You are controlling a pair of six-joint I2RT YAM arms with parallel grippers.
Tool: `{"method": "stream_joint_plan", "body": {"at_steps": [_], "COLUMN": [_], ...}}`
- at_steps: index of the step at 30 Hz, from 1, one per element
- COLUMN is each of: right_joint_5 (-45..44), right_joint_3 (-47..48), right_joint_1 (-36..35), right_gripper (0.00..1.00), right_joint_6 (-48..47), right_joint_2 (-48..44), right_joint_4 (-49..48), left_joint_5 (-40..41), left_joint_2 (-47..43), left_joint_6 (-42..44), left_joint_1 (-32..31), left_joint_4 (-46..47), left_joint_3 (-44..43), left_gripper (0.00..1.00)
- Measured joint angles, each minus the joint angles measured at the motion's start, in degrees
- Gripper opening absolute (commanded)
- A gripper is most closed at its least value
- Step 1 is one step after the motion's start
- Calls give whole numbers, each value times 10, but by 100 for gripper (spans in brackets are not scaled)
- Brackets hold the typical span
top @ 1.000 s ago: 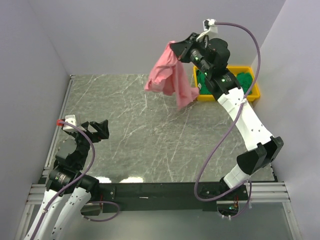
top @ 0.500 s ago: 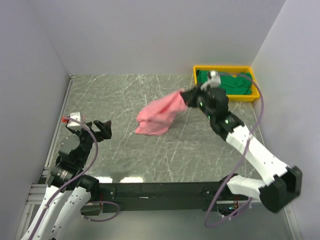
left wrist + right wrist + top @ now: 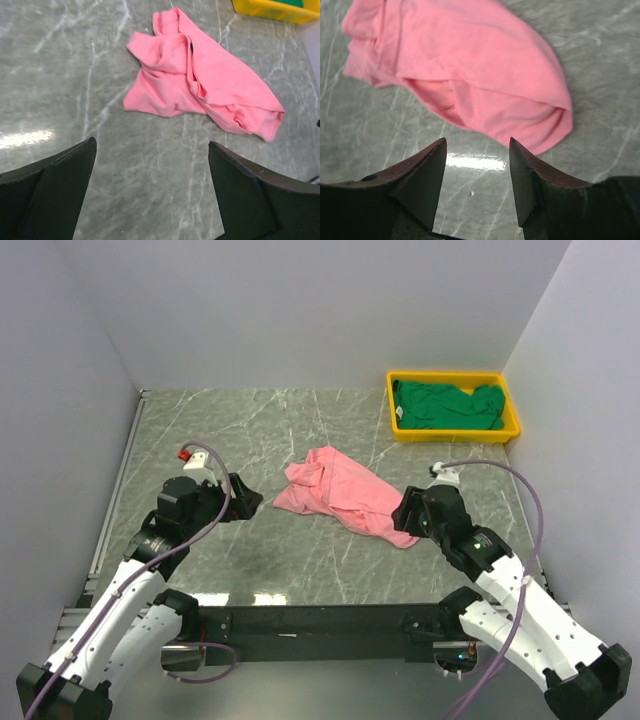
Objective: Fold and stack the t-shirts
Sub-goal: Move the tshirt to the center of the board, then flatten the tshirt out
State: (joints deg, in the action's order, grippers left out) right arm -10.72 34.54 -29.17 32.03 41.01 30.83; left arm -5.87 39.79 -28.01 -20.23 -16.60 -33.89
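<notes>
I should next use my right gripper to stretch the crumpled pink t-shirt open for folding, so I need to grab it by its upper layer near the middle of the heap.
The pink t-shirt [image 3: 345,498] lies crumpled on the table's middle, also seen from the left wrist [image 3: 200,85] and the right wrist [image 3: 470,70]. The dark green t-shirt [image 3: 445,405] is bunched inside the yellow tray [image 3: 455,431] at the back right. My right gripper [image 3: 405,512] sits at the pink shirt's near right corner, open, with bare table between its fingers [image 3: 477,150]. My left gripper [image 3: 245,502] stands open just left of the shirt, apart from it, nothing between its fingers [image 3: 150,150].
Grey walls close in the table on the left, back and right. A metal rail [image 3: 120,480] runs along the left edge. The marbled tabletop [image 3: 250,430] stretches between the shirt and the back wall.
The right arm swung the pink shirt down from the air near the tray onto the table and let go, its jaws opening. The left gripper moved right toward the shirt.
</notes>
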Motion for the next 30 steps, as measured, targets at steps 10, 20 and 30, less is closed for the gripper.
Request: {"method": "stream_joint_plan", "body": {"at_steps": [10, 20, 30], "right_joint_5": [27, 32, 23], "right_joint_3": [133, 316, 368], "right_joint_1": [-107, -163, -170], "right_gripper": [56, 56, 51], "right_joint_6": [-93, -160, -183], "right_joint_2": [261, 536, 634], "right_joint_4": [-68, -108, -102], "left_joint_5": [2, 45, 46], "left_joint_2": [15, 6, 6], "left_joint_6": [-17, -16, -16], "left_joint_1": [-1, -1, -1], "left_joint_4": [-11, -22, -23], "left_joint_3": [0, 0, 0], "left_gripper": [99, 99, 99]}}
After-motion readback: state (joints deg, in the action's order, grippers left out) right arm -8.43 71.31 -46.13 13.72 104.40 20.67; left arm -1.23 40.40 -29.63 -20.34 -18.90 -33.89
